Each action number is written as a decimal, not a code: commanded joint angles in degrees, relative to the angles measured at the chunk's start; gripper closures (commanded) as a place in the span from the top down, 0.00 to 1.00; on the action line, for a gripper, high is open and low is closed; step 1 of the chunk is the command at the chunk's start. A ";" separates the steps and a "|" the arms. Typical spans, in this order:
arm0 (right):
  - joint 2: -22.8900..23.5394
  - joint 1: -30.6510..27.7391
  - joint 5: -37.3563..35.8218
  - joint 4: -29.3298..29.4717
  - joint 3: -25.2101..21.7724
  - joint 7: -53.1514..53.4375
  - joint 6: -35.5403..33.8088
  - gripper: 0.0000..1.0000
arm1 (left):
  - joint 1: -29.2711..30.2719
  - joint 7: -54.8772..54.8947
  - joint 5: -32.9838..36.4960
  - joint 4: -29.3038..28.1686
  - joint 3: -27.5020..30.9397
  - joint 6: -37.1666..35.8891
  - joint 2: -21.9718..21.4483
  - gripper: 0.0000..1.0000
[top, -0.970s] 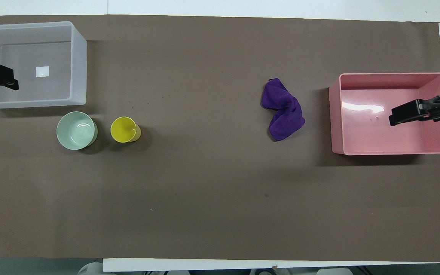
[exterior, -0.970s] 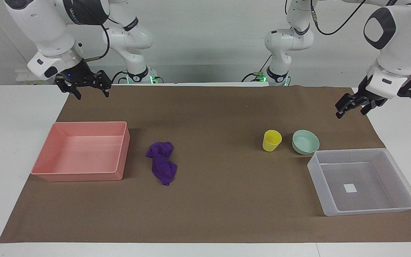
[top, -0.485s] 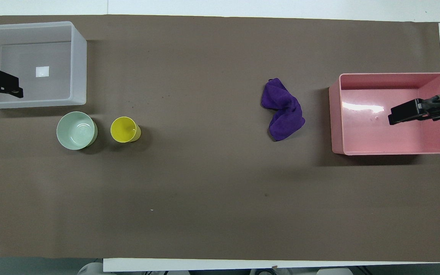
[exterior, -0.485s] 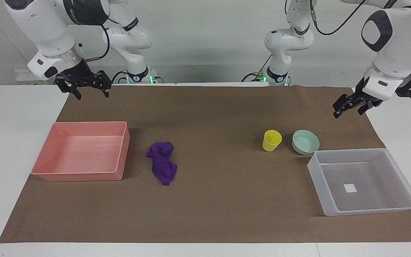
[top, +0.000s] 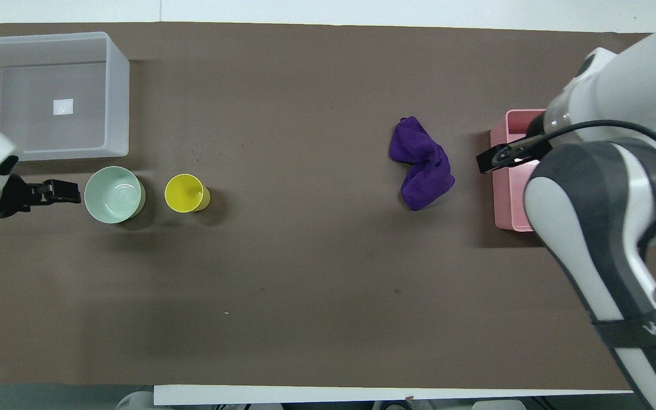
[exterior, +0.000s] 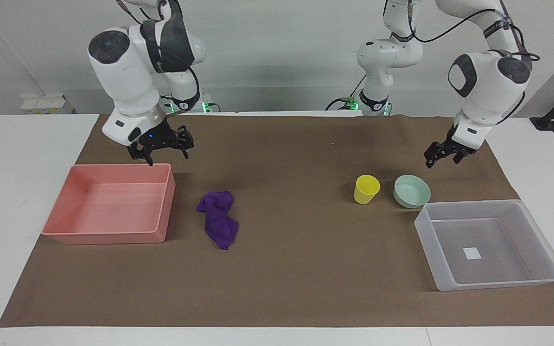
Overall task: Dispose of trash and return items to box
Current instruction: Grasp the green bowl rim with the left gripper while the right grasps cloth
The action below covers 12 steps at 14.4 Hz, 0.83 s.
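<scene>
I should grab the mint-green bowl by its rim [top: 86, 189] with my left gripper next, so I can return the bowl to the clear tray.
The purple rag [exterior: 218, 223] [top: 422, 165] lies crumpled on the brown mat beside the pink tray [exterior: 113, 202] [top: 507, 191]. The yellow cup [exterior: 366, 189] [top: 185, 193] and the mint-green bowl [exterior: 411, 191] [top: 113, 194] stand upright side by side, just nearer to the robots than the clear tray [exterior: 423, 226] [top: 117, 102], which holds only its white label. My right gripper [exterior: 167, 157] [top: 496, 158] is open and empty, up in the air over the pink tray's rim on the rag's side. My left gripper [exterior: 442, 162] [top: 60, 192] is open and empty, raised over the mat close beside the bowl.
The brown mat [exterior: 296, 269] covers most of the white table. My right arm's large body [top: 601, 228] hides most of the pink tray in the overhead view. Open mat lies between the rag and the cup.
Both arms have swung in and come lower. The right gripper went from over the inside of the pink tray to its rim near the rag. The left gripper went from the clear tray's end to beside the bowl.
</scene>
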 commanded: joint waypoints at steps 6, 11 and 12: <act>11.96 4.60 0.58 -4.73 0.23 0.18 19.34 0.99 | -0.33 -0.62 0.51 -9.26 -0.24 17.21 5.46 0.00; 14.43 4.95 0.58 -9.48 0.23 0.18 27.61 0.82 | -0.77 -0.51 0.51 -8.12 -0.24 15.55 5.55 0.00; 14.43 4.95 0.49 -9.92 0.14 0.09 27.79 0.71 | -0.68 -0.42 0.51 -6.99 -0.24 12.49 4.94 0.00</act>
